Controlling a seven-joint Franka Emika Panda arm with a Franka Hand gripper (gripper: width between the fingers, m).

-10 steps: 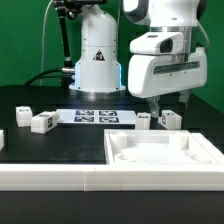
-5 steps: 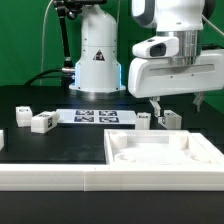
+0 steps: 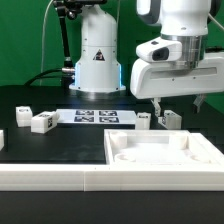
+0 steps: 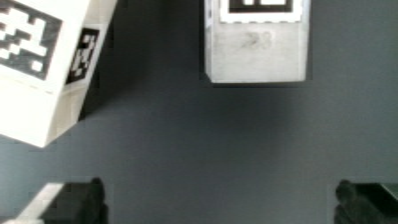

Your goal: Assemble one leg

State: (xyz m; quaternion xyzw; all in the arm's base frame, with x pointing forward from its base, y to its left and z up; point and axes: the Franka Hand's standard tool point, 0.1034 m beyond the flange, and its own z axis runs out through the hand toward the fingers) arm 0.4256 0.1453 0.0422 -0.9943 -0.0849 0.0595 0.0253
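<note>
The leg needs to go onto the white tabletop piece, so my gripper should next grab the leg by its plain end [image 4: 258, 50] beside the marker tag [image 3: 170, 119] to assemble it.
Two small white legs with marker tags, one leg [image 3: 145, 120] and its neighbour [image 3: 170, 119], lie on the black table at the exterior view's right. My gripper [image 3: 177, 106] hangs open and empty above them. In the wrist view both legs show, one leg [image 4: 258, 40] ahead between the finger lines and a tilted one [image 4: 45, 65] off to the side. The dark fingertips [image 4: 71, 205] stand wide apart with only bare table between them, and my gripper [image 4: 222, 207] touches neither leg. Two more legs, one [image 3: 23, 116] and another [image 3: 42, 122], lie at the exterior view's left.
The large flat white tabletop piece [image 3: 118, 150] with raised rim lies in front of the gripper. The marker board [image 3: 95, 116] lies at mid table. The robot base [image 3: 97, 60] stands behind it. A white ledge [image 3: 60, 180] runs along the front.
The gripper has sunk a little and shifted slightly toward the exterior view's right. It stays open. The legs have not moved.
</note>
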